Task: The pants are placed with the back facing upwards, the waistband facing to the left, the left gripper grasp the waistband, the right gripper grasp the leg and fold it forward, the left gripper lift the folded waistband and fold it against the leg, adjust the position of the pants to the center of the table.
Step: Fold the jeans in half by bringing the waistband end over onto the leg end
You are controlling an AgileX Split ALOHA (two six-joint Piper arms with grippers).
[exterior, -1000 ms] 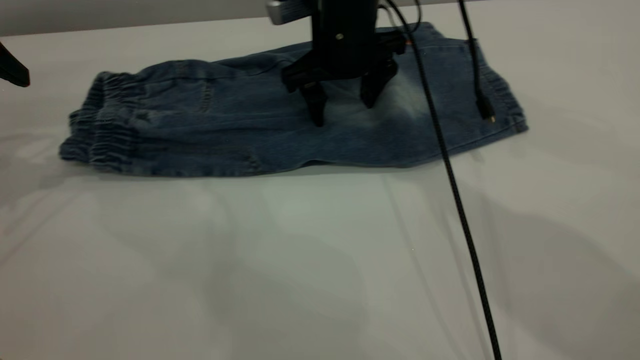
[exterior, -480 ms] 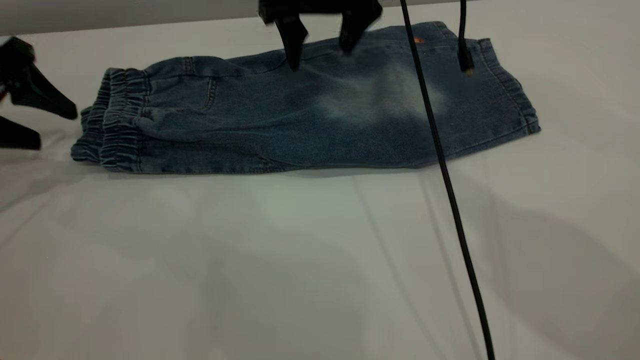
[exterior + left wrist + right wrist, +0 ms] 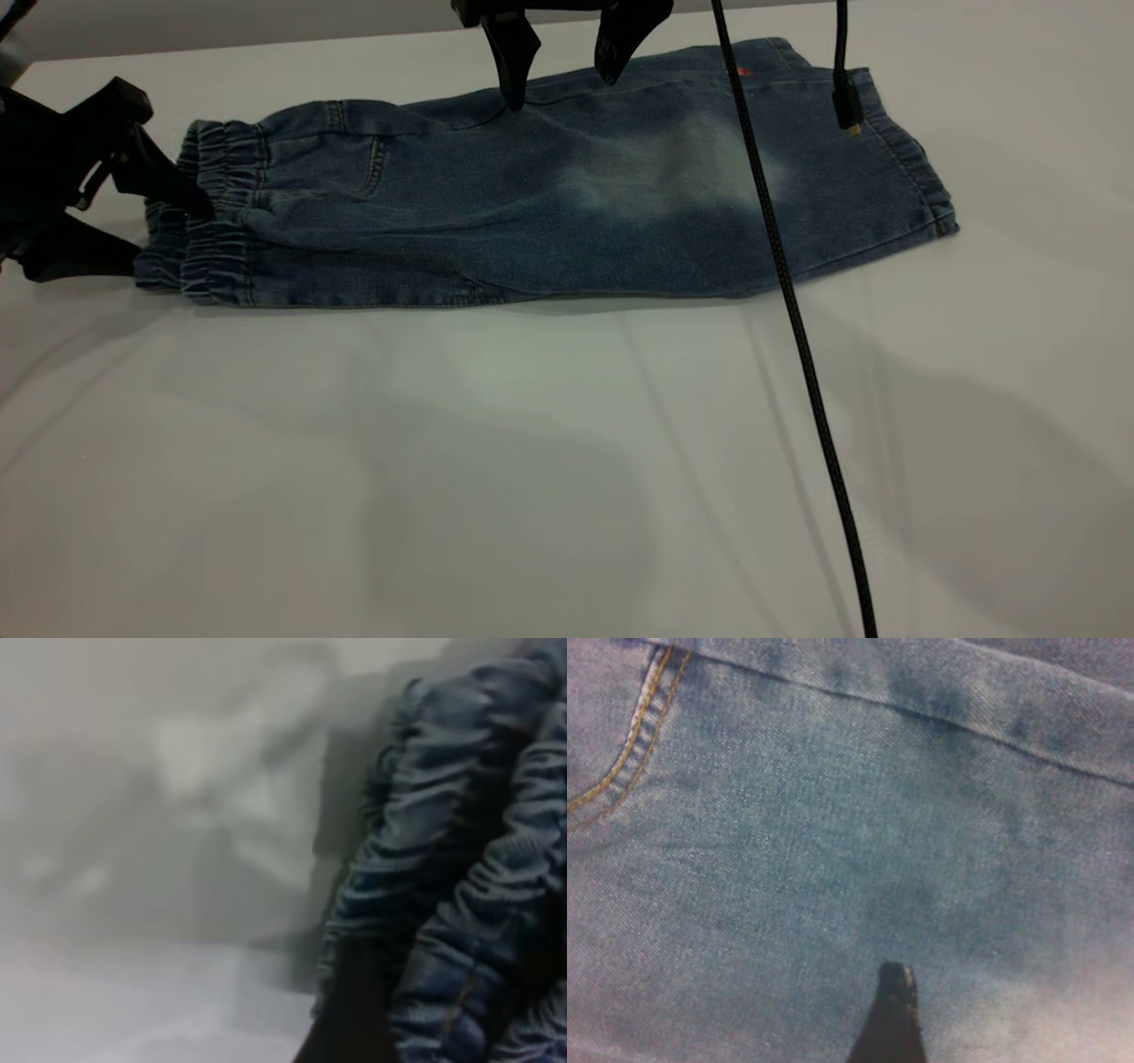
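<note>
The pants need to be folded against their leg end [image 3: 904, 175], so the robot's left gripper should grab them by the gathered waistband next.
The blue denim pants [image 3: 567, 195] lie folded lengthwise across the far part of the table, with the gathered waistband [image 3: 208, 221] at the left and the leg end [image 3: 912, 177] at the right. My left gripper [image 3: 168, 237] is open at the waistband's outer edge, one finger over the gathers and the other low beside them. In the left wrist view the ruched waistband [image 3: 461, 859] fills the right side of the frame close up. My right gripper [image 3: 560, 93] hangs open just above the pants' far edge. One of its fingertips [image 3: 893, 992] shows over bare denim [image 3: 833, 842], holding nothing.
A black braided cable [image 3: 788, 292] hangs across the pants and runs down over the white table [image 3: 532, 461]. A second cable ends in a plug [image 3: 848, 102] above the leg end. The table's far edge [image 3: 266, 40] lies just behind the pants.
My right gripper has lifted off the middle of the pants and now hangs higher, above their far edge. The pants shifted slightly right. My left gripper has moved in to the waistband.
</note>
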